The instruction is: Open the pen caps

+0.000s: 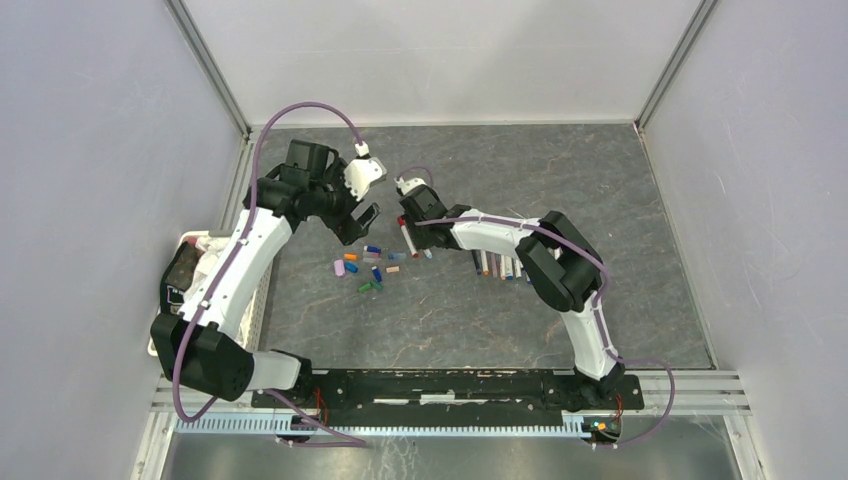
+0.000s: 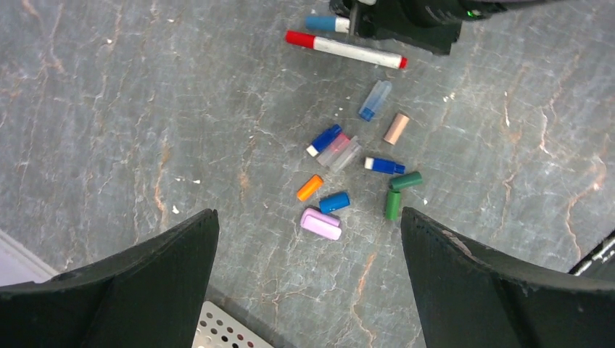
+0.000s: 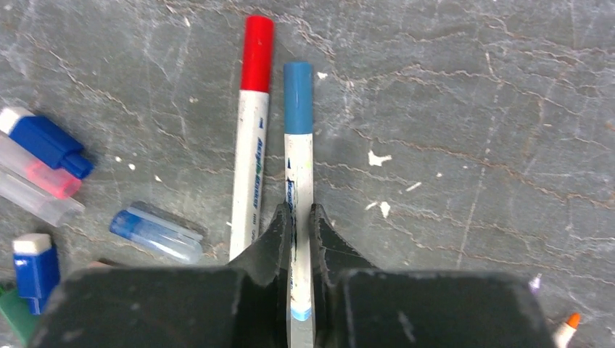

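Observation:
I should reach the pen and grab its blue cap (image 2: 320, 23) with my left gripper; my right gripper gets the pen's white body, to open the pen.
My right gripper (image 3: 299, 210) is shut on the white barrel of a blue-capped pen (image 3: 298, 109), low over the table with its cap pointing away. A red-capped pen (image 3: 250, 138) lies on the table just left of it. My left gripper (image 2: 308, 214) is open and empty, above a scatter of loose pen caps: pink (image 2: 320, 223), blue (image 2: 334, 201), orange (image 2: 310, 187), green (image 2: 393, 204) and clear ones. In the top view the left gripper (image 1: 360, 222) hovers left of the right gripper (image 1: 408, 215), with the caps (image 1: 365, 268) below them.
A row of pens (image 1: 500, 266) lies on the table under the right forearm. A white perforated tray (image 1: 262, 300) stands at the table's left edge, and its corner shows in the left wrist view (image 2: 225, 330). Grey walls enclose the table.

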Robot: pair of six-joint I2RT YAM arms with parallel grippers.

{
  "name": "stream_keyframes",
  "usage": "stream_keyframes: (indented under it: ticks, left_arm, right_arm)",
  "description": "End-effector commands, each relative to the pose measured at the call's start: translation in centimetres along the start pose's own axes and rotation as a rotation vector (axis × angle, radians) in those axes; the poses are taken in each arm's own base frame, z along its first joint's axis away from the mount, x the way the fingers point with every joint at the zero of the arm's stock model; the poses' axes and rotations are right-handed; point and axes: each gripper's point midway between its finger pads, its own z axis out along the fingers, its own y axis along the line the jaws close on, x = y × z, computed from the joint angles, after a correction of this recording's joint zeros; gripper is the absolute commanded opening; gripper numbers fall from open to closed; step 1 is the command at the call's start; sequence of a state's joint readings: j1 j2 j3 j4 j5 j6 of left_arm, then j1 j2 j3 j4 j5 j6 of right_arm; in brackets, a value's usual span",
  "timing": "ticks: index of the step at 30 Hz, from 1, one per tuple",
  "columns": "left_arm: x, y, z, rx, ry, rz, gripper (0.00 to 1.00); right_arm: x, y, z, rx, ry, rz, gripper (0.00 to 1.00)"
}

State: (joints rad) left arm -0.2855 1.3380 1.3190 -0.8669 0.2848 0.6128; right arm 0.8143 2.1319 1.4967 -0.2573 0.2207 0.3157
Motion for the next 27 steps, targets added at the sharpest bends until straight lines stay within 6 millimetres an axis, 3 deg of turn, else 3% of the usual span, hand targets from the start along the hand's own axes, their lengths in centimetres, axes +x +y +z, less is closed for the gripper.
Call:
stream_keyframes:
  ticks: [1, 6, 11, 19, 23, 27]
  left_arm:
    - [0.1, -2.1, -0.1, 0.114, -0.031, 0.074, 1.0]
    - [1.9, -5.0, 0.0, 0.259, -0.028, 0.204, 1.0]
    - [4.1, -7.2, 0.4, 0.381, -0.014, 0.3, 1.0]
    - [2.9, -9.5, 0.3, 0.479, -0.137, 0.343, 1.0]
    - [2.8, -10.8, -0.1, 0.518, -0.181, 0.375, 1.0]
    - [3.2, -12.4, -0.4, 0.565, -0.181, 0.418, 1.0]
  right_arm:
    - [0.7, -3.0, -1.6, 0.059, 0.016, -0.001, 0.0]
    - [-1.3, -2.4, -4.8, -0.151, -0.057, 0.056, 0.0]
    - [-2.1, 0.5, -9.2, -0.454, -0.091, 0.016, 0.0]
    - [1.2, 6.5, -16.8, -0.954, -0.031, -0.045, 0.0]
    - [2.5, 8.6, -19.2, -1.089, 0.0, -0.103, 0.0]
    - [3.0, 10.2, -20.3, -1.169, 0.026, -0.135, 0.0]
